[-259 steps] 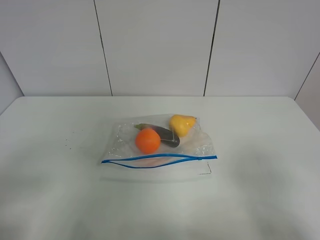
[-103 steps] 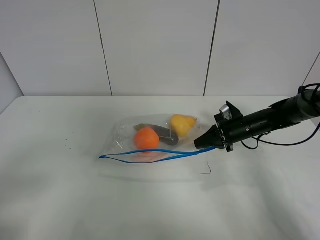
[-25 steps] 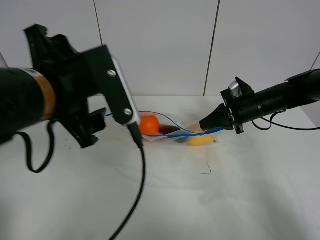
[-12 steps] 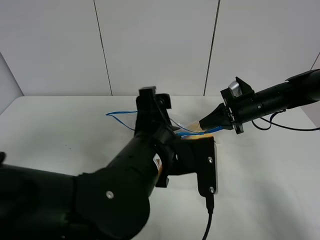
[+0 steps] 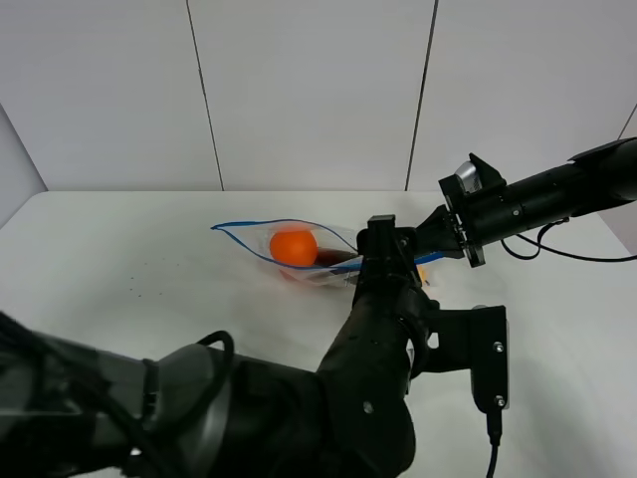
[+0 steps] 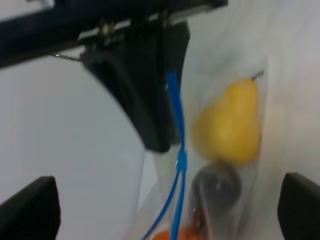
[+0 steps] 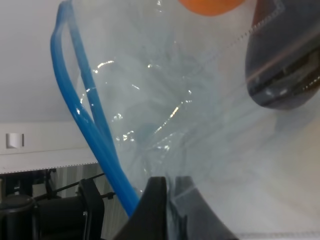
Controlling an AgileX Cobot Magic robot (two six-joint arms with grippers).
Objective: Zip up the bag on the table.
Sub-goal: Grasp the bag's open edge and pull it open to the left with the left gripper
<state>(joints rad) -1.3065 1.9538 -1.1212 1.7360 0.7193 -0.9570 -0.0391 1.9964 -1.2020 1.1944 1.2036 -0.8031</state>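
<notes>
My left gripper should zip up the clear bag along the gaping blue zipper next, so it should grab the zipper by its slider (image 6: 182,160).
The clear bag (image 5: 299,261) hangs lifted above the white table (image 5: 119,299), its blue zipper strip (image 5: 261,231) gaping open. An orange ball (image 5: 294,246) shows inside. My right gripper (image 5: 436,239) is shut on the bag's right end at the zipper; in the right wrist view its fingers (image 7: 159,210) pinch the plastic beside the blue strip (image 7: 82,117). My left gripper (image 5: 380,231) is open and just short of the bag's right end. In the left wrist view its fingertips (image 6: 35,207) stand wide apart, facing the blue strip (image 6: 176,135), a yellow pear (image 6: 230,125) and a dark purple piece (image 6: 216,189).
My left arm (image 5: 299,398) fills the lower middle of the high view and hides much of the table's front. White wall panels (image 5: 309,90) stand behind the table. The right arm (image 5: 557,194) reaches in from the right edge.
My left arm has swung from the left side across to the middle, bringing its open gripper up to the bag's right end. The right gripper holds the lifted bag still.
</notes>
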